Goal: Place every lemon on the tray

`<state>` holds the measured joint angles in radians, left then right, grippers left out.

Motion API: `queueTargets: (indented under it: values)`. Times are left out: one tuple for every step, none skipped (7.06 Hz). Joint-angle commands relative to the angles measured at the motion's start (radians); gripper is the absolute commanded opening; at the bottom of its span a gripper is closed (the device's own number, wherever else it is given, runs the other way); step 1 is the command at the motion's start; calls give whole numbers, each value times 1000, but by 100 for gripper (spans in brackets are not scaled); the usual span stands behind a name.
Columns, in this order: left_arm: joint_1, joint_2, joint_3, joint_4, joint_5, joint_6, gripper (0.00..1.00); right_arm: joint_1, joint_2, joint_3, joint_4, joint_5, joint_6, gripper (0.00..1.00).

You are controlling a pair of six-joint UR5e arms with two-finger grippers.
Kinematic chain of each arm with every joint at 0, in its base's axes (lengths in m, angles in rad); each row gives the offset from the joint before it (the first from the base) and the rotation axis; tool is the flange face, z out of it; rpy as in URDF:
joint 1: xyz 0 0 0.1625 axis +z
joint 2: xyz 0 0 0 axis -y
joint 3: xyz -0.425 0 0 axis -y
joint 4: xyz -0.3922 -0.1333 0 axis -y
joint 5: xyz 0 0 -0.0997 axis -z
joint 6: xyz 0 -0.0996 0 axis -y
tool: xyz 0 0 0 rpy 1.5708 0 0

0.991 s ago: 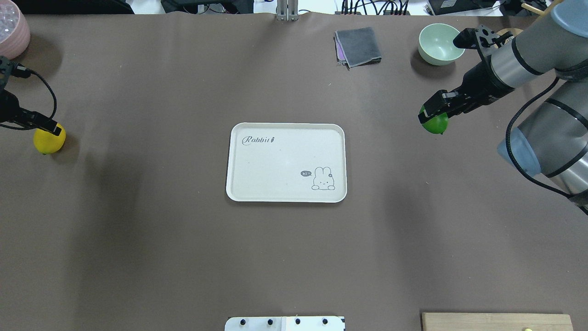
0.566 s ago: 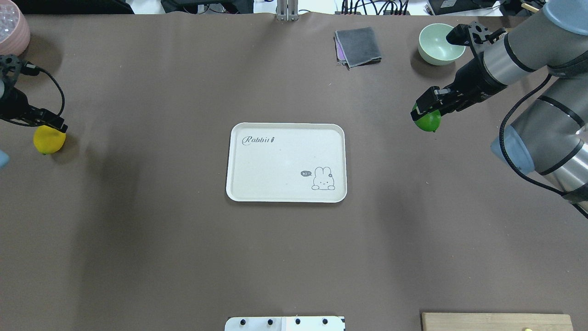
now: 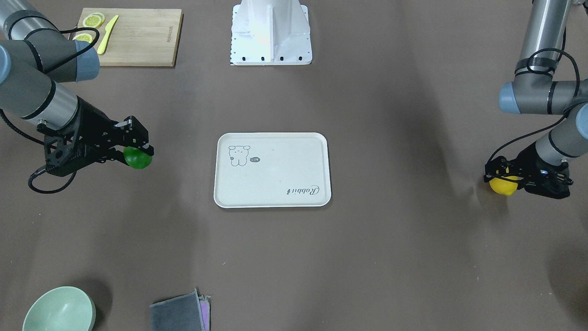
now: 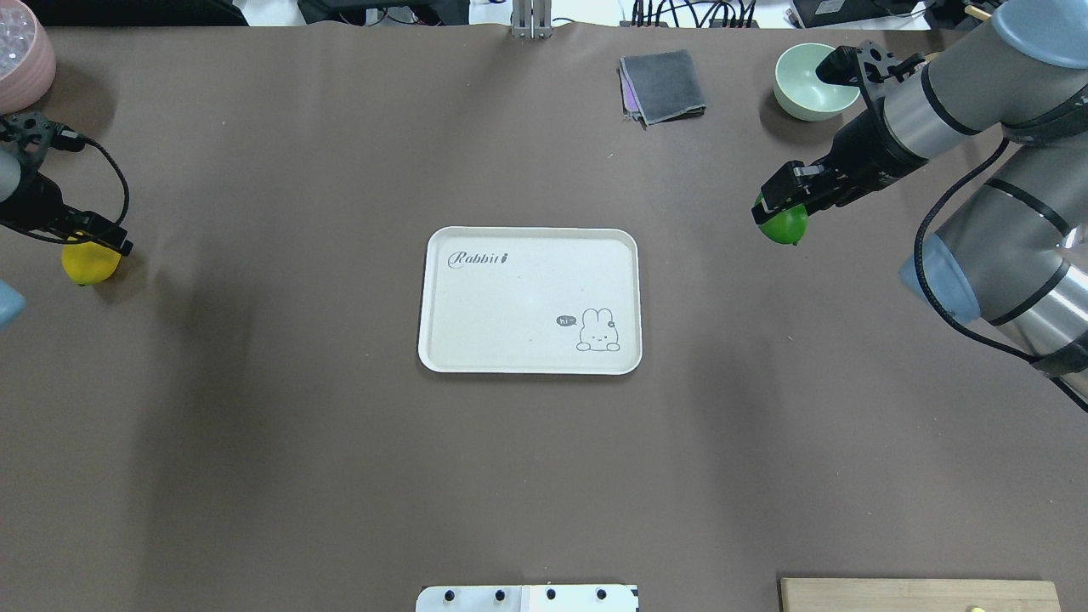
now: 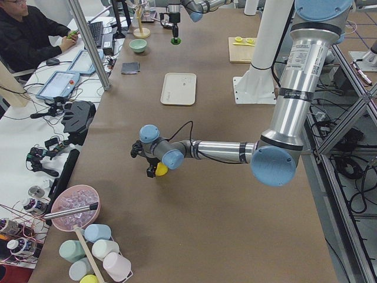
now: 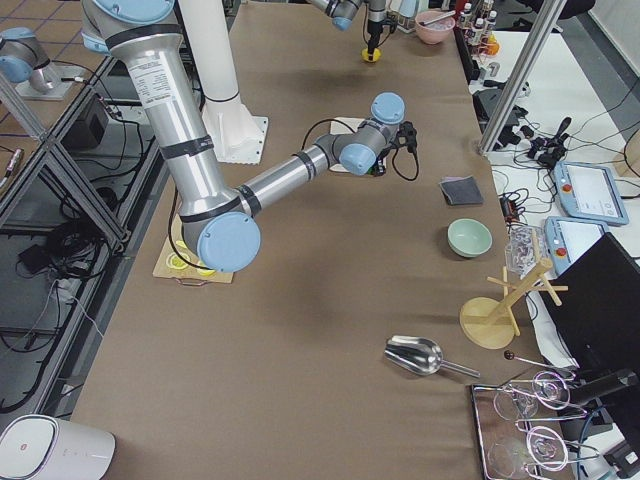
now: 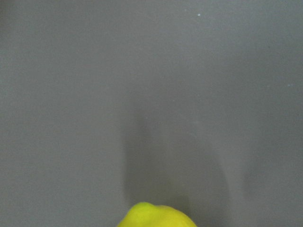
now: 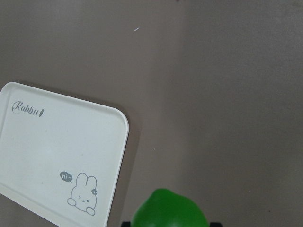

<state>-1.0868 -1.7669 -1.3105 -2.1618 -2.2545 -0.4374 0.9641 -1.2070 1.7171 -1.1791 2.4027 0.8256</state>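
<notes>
I should place the yellow lemon on the Rabbit tray (image 3: 272, 170), so my left gripper needs to grab it by its plump middle (image 3: 501, 186) next.
The off-white Rabbit tray (image 4: 510, 306) lies flat in the middle of the table, with nothing on it; it also shows in the right wrist view (image 8: 42, 151). My right gripper (image 4: 780, 208) is shut on the green lemon (image 4: 785, 226) and holds it above the table, to the right of the tray. The yellow lemon (image 4: 85, 265) rests on the table at the far left. My left gripper (image 4: 100, 242) is low over it, fingers open on either side. The left wrist view shows only the yellow lemon's top (image 7: 156, 216).
A pale green bowl (image 4: 812, 81) and a folded grey cloth (image 4: 663, 85) sit at the back right. A pink bowl (image 4: 21, 51) is at the back left. A wooden cutting board (image 3: 138, 37) with lemon slices and a yellow knife lies near the robot base (image 3: 271, 32).
My right gripper has carried the green lemon leftward, toward the tray. My left gripper has shifted slightly right over the yellow lemon, which has not moved.
</notes>
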Motion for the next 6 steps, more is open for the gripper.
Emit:
queueTargets:
  values:
    - [-1, 6, -22, -1, -13, -6, 0, -22, 24, 1, 1, -4, 76, 0]
    - [-4, 6, -64, 23, -70, -24, 0, -36, 29, 1, 1, -4, 107, 0]
    - [-10, -9, -99, 25, -117, -129, 0, -50, 29, 7, 3, -4, 160, 0]
    - [-7, -47, -140, 25, -120, -236, 0, -67, 35, 10, 3, -11, 211, 0]
    - [8, -104, -174, 23, -122, -374, 0, -108, 35, 19, 3, -90, 242, 0]
    - [77, -147, -194, 20, -116, -499, 0, -143, 46, 13, 1, -143, 254, 0]
